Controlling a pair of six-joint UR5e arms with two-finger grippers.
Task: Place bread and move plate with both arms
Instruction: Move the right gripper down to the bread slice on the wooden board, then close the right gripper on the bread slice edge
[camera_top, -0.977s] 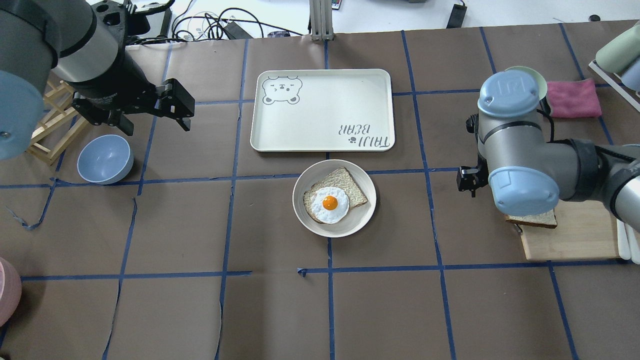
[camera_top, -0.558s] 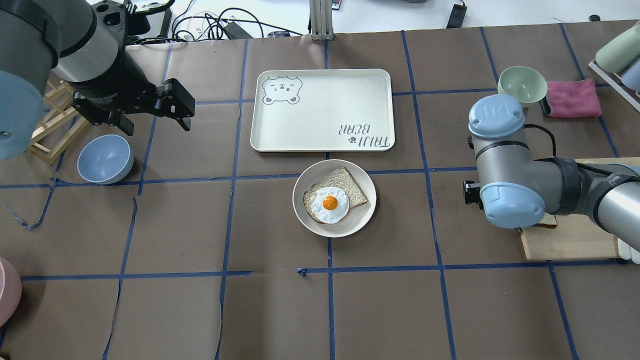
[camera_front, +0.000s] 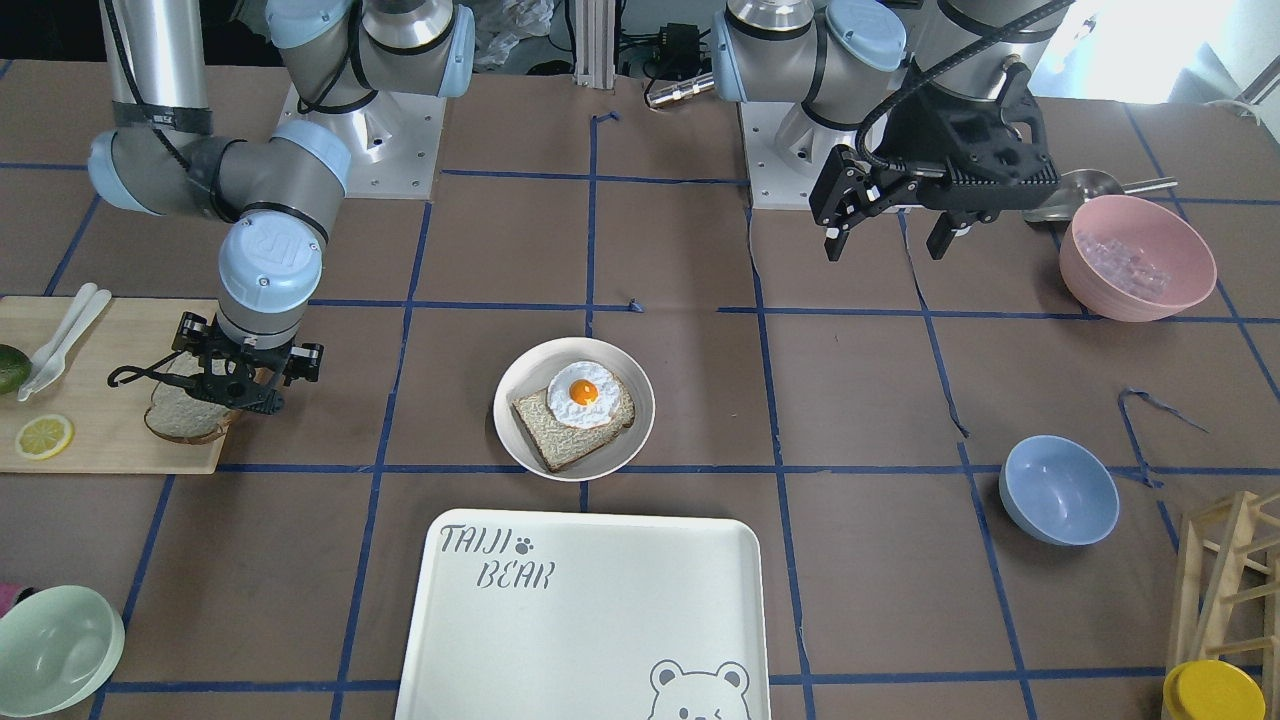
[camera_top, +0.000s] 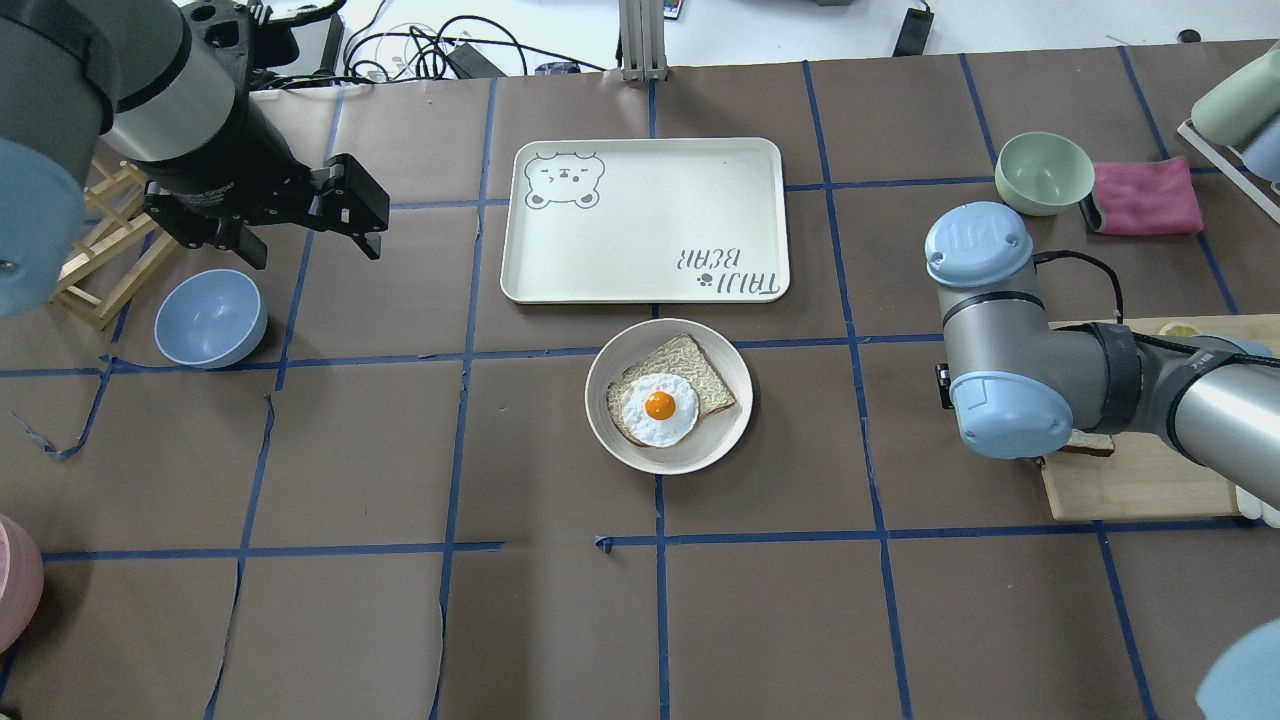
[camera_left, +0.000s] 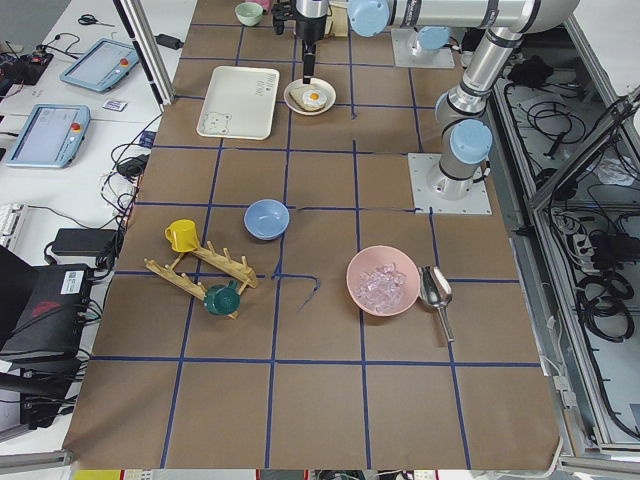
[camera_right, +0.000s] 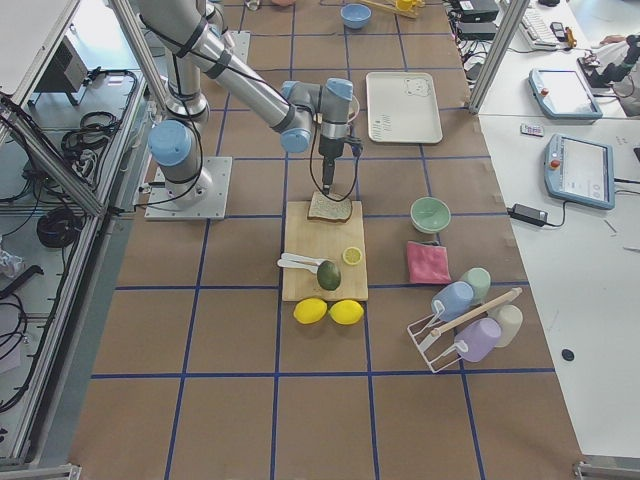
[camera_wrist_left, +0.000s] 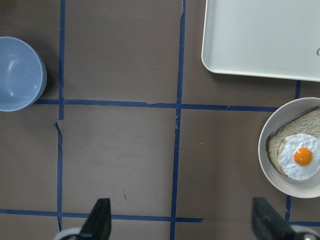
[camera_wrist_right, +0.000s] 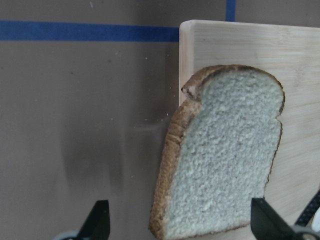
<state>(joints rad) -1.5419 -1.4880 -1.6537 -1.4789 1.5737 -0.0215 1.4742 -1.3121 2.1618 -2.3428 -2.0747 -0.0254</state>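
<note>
The right gripper takes hold of the bread slice by its crust edge (camera_wrist_right: 170, 160) next, to top the fried-egg sandwich on the plate.
The plain bread slice (camera_wrist_right: 225, 150) lies on a wooden cutting board (camera_wrist_right: 240, 45), its crust edge overhanging the board's side. It also shows in the front view (camera_front: 180, 415). My right gripper (camera_wrist_right: 181, 224) is open right above the bread, a finger on either side and not touching it; it also shows in the front view (camera_front: 232, 392). The round off-white plate (camera_top: 668, 462) sits mid-table and holds a slice with a fried egg (camera_top: 660, 408). My left gripper (camera_top: 312, 252) is open and empty, high above the table's left side.
The white TAIJI BEAR tray (camera_top: 645, 220) lies just behind the plate. A blue bowl (camera_top: 210, 318) and a wooden rack (camera_top: 105, 250) are at far left. A green bowl (camera_top: 1044, 172) and a pink cloth (camera_top: 1147, 197) are at back right. A pink bowl (camera_front: 1137, 257) is near the left arm.
My right arm has swung toward the table's near side and come over the bread, uncovering the green bowl. The left arm has not moved.
</note>
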